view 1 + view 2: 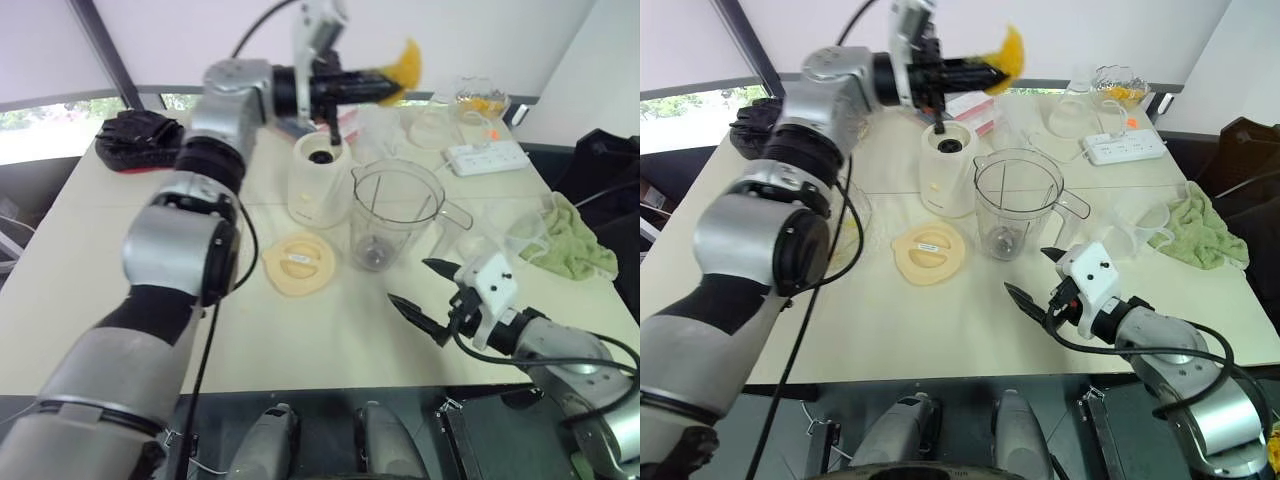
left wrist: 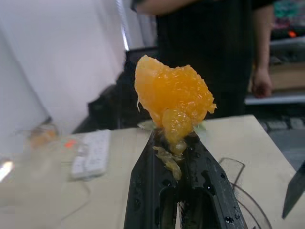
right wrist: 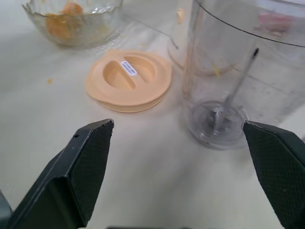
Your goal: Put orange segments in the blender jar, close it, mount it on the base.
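Observation:
The orange segment (image 1: 406,63) is high up, above the jar's open rim (image 1: 398,190), so my left gripper should keep holding it until it is down over the jar.
High above the table, over the far side of the blender jar (image 1: 395,215), my left gripper (image 1: 385,86) is shut on a glossy orange segment (image 1: 406,63), pointing to the right. The left wrist view shows the pulpy segment (image 2: 172,98) pinched at the fingertips (image 2: 155,143), with juice on them. The clear jar stands open and upright, its blade at the bottom (image 3: 217,119). Just behind it on the left is the cream base (image 1: 320,180). The pale-yellow lid (image 1: 298,264) lies flat to the jar's left. My right gripper (image 1: 425,295) hovers open in front of the jar, holding nothing.
A crinkled clear bowl (image 3: 71,19) with orange pieces sits beyond the lid. At the back right are a white power strip (image 1: 487,156), clear containers (image 1: 440,125) and another bowl with orange bits (image 1: 480,100). A green cloth (image 1: 570,240) lies right; a person (image 2: 209,47) stands beyond the table.

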`<action>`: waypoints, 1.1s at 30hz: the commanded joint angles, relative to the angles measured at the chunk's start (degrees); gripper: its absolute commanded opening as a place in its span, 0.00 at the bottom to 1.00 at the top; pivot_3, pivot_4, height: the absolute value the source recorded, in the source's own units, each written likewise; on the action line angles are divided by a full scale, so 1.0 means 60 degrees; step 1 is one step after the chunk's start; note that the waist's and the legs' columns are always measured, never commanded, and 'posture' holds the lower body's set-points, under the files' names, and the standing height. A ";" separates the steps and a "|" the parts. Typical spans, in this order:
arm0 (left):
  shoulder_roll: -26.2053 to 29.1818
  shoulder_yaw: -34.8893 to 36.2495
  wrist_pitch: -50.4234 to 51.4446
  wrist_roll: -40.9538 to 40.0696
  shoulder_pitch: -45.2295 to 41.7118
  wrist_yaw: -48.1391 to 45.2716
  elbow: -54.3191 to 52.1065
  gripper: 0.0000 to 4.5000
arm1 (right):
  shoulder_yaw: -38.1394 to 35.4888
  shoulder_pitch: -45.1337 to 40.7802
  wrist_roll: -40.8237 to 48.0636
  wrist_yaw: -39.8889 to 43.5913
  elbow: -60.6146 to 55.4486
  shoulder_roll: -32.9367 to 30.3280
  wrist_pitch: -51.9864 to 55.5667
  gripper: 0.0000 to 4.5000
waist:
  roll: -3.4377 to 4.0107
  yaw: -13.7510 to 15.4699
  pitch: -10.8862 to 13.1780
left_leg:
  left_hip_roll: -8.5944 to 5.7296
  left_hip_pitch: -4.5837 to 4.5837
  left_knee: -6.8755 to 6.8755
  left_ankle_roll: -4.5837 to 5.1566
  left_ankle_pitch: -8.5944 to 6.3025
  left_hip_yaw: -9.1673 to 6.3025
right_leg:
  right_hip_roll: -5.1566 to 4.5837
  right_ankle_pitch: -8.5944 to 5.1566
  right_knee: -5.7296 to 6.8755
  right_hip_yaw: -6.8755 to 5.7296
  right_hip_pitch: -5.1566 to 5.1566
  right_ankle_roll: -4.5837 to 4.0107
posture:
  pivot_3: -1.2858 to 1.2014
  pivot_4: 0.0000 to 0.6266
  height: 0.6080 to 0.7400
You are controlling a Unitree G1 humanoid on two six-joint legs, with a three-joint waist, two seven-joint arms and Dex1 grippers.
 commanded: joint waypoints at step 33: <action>-0.0269 0.0281 -0.1140 0.1259 0.0270 0.1078 0.0273 0.84 | -0.0968 0.1364 0.0123 -0.0764 -0.1525 0.0217 0.0307 1.00 | 0.0000 0.0051 0.0000 | -0.0003 0.0001 0.0002 0.0003 -0.0001 0.0001 | 0.0001 0.0000 0.0001 0.0002 0.0004 0.0001 | 0.52 0.24 1.00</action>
